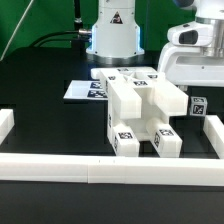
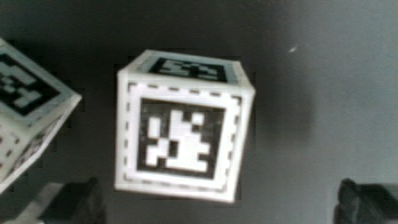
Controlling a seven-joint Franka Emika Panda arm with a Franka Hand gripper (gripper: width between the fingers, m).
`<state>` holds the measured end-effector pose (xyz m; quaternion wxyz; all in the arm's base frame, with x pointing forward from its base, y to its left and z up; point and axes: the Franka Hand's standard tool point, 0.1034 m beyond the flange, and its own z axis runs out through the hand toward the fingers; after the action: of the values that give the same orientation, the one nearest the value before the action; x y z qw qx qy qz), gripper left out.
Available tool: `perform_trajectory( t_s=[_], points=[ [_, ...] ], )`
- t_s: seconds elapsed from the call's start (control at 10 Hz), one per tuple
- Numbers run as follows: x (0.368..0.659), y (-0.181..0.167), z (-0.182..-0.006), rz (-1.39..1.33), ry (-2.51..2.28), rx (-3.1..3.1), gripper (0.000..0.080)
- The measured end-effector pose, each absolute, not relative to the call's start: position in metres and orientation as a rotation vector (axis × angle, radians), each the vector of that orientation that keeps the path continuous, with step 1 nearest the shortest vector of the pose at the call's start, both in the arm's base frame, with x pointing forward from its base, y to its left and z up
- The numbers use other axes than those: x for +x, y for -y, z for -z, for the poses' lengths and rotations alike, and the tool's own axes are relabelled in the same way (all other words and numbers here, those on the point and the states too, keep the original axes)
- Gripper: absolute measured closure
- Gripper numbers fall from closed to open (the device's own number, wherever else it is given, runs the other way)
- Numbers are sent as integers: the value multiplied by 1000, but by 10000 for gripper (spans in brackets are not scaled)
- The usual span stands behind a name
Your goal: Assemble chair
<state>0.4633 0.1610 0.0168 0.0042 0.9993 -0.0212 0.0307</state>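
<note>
My gripper should next grab the small tagged block (image 1: pixel 198 106) by its opposite sides, on either side of the tags, to add it to the chair.
The partly joined chair (image 1: pixel 140 115) stands mid-table: chunky white pieces with black-and-white tags. A small white tagged block (image 1: pixel 198 106) stands apart at its exterior view's right. My gripper (image 1: pixel 196 88) hangs just above that block. In the wrist view the block (image 2: pixel 183 135) stands upright, tags on its top and side, between and beyond my dark fingertips (image 2: pixel 68 202). My gripper (image 2: pixel 217 205) is open wide and touches nothing. Another tagged white piece (image 2: pixel 25 112) shows at the frame's edge.
White border bars run along the front (image 1: pixel 110 168), the exterior view's left (image 1: pixel 6 125) and right (image 1: pixel 214 135). The marker board (image 1: pixel 84 90) lies behind the chair. The robot's base (image 1: pixel 112 35) stands at the back.
</note>
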Motion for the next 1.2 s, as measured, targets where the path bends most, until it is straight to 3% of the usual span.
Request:
perform_trajectory(
  t_s=[0.9,1.0,1.1,1.2],
  points=[
    [443,-162,-7,-102,46,3132,151],
    [444,-161,-7,-102,47,3131,264],
    [445,-159,-8,-103,44,3130,264],
    [446,-157,-8,-104,35,3130,456]
  ],
)
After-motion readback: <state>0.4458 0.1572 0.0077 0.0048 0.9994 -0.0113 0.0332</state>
